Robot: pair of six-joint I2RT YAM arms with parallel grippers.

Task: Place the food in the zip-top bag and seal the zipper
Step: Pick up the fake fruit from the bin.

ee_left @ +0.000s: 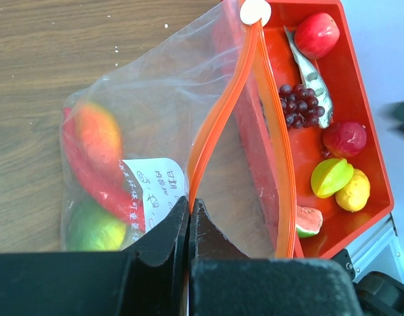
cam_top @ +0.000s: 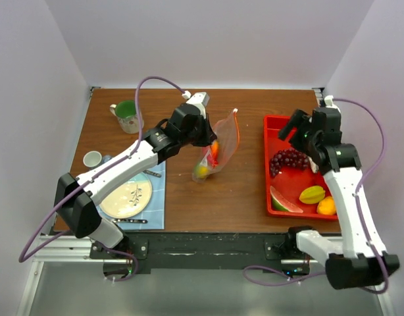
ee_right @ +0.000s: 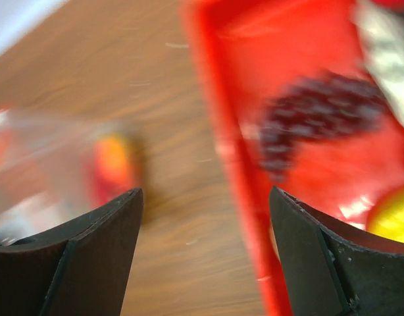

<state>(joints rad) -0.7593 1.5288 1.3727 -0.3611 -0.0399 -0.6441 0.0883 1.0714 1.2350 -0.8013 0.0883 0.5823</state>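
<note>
The right gripper grabs the grape bunch by a grape at the bunch's edge (cam_top: 279, 162) (ee_right: 285, 129) next. The rest of the bunch then leads into the bag's opening.
The clear zip-top bag (cam_top: 223, 146) stands near the table's middle, its mouth open. My left gripper (cam_top: 207, 136) is shut on the near strip of its orange-red zipper (ee_left: 218, 118), as the left wrist view (ee_left: 190, 204) shows. Inside the bag lie an orange-red fruit (ee_left: 97, 135) and a green fruit (ee_left: 93, 227). The red tray (cam_top: 273, 125) holds the grape bunch (cam_top: 289, 158), watermelon wedge (cam_top: 284, 201), green fruit (cam_top: 312, 195) and lemon (cam_top: 326, 207). The apple (ee_left: 316, 35) and fish (ee_left: 310, 72) show in the left wrist view. My right gripper (cam_top: 295, 129) is open and empty above the tray's left rim (ee_right: 205, 217).
A cream plate (cam_top: 126, 199) lies on a blue mat (cam_top: 157, 197) at the front left. A green mug (cam_top: 126, 116) and a small white cup (cam_top: 92, 158) stand at the left. The tray fills the right side, close to the wall.
</note>
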